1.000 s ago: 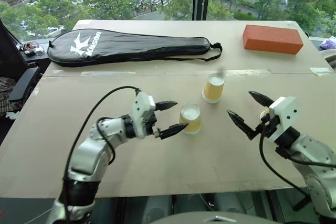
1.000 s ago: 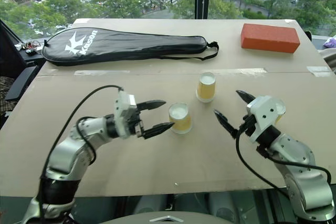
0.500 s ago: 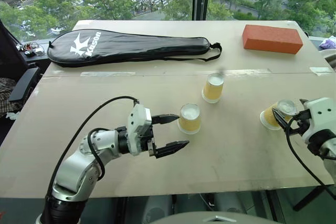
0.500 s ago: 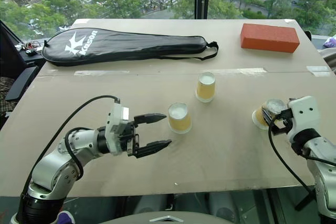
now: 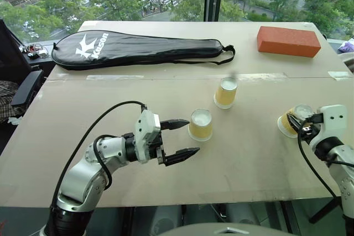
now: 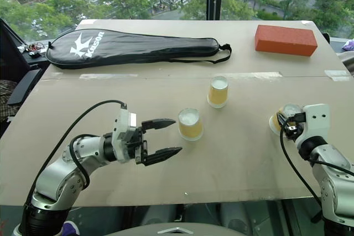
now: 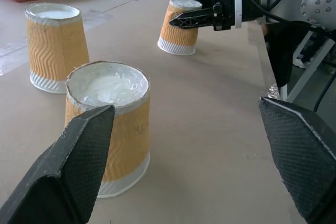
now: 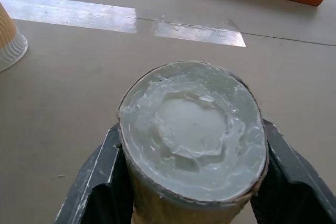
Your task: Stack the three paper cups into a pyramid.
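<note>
My right gripper should move the third cup about 17 cm to the left, to the tabletop beside the cup (image 5: 200, 124) nearest my left gripper, before letting go of it, because the third cup's base (image 5: 285, 129) is still short of that spot.
Three yellow ribbed paper cups stand upside down and apart on the brown table. The middle cup (image 5: 200, 124) has my left gripper (image 5: 192, 135) open just to its left, one finger beside the cup and the other nearer the front edge, neither touching. The far cup (image 5: 225, 92) stands alone behind it. At the right, my right gripper (image 5: 298, 124) is shut on the third cup (image 8: 191, 129), which leans slightly. The left wrist view shows this same grip on the cup (image 7: 180, 24).
A black racket bag (image 5: 138, 48) lies across the back left of the table and an orange brick (image 5: 288, 41) sits at the back right. A strip of tape (image 5: 113, 77) runs along the board seam. The table's front edge (image 5: 182, 197) is close below both arms.
My right gripper has swung right to the third cup and shut on it. The left gripper stays open beside the middle cup.
</note>
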